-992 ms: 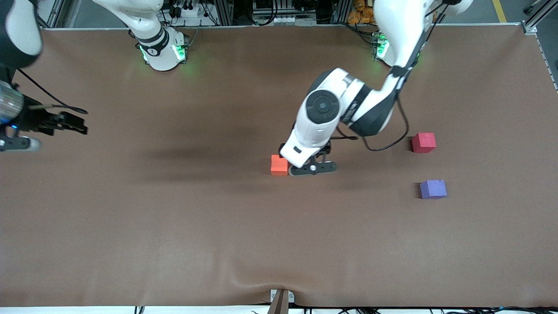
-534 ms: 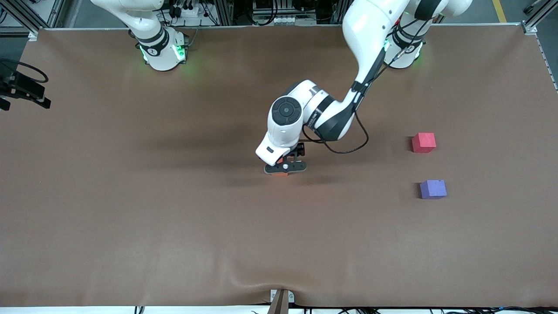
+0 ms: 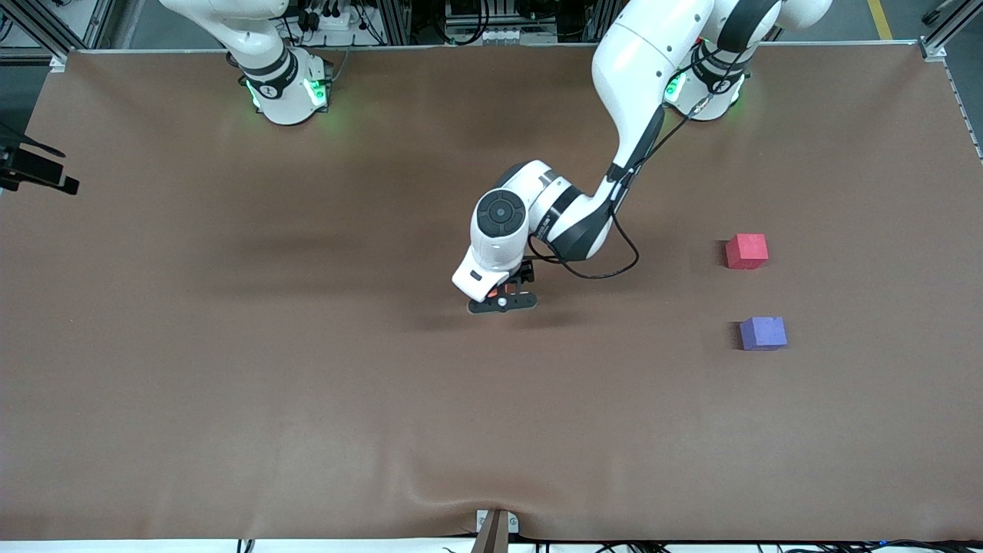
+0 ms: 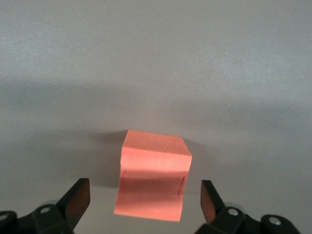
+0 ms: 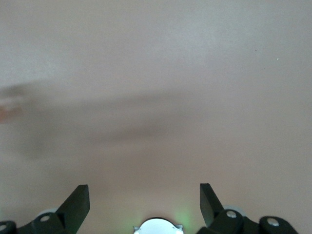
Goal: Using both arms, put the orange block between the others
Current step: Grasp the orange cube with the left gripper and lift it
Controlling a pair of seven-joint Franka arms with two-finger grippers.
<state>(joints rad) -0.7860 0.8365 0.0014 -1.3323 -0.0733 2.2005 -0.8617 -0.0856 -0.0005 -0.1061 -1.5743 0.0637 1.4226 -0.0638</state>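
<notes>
My left fingers are above the orange block (image 4: 153,175) and should move lower before closing.
The orange block (image 4: 153,175) lies on the brown table near its middle. My left gripper (image 4: 145,191) stands open right over it, one finger on each side with a gap to the block. In the front view the left gripper (image 3: 501,302) covers nearly all of the block. The others, a pinkish-red cube (image 3: 746,251) and a purple cube (image 3: 763,333), sit apart toward the left arm's end, the purple one nearer the camera. My right gripper (image 5: 144,195) is open and empty above bare table; a black part of that hand (image 3: 34,173) shows at the table's edge.
The brown mat (image 3: 307,399) has a raised wrinkle at its near edge (image 3: 495,499). The arms' green-lit bases (image 3: 288,92) stand along the farthest edge. A black cable (image 3: 607,265) loops off the left wrist.
The left arm swung toward the right arm's end, and its open gripper moved from beside the orange block to over it. The right arm pulled back to the table's edge.
</notes>
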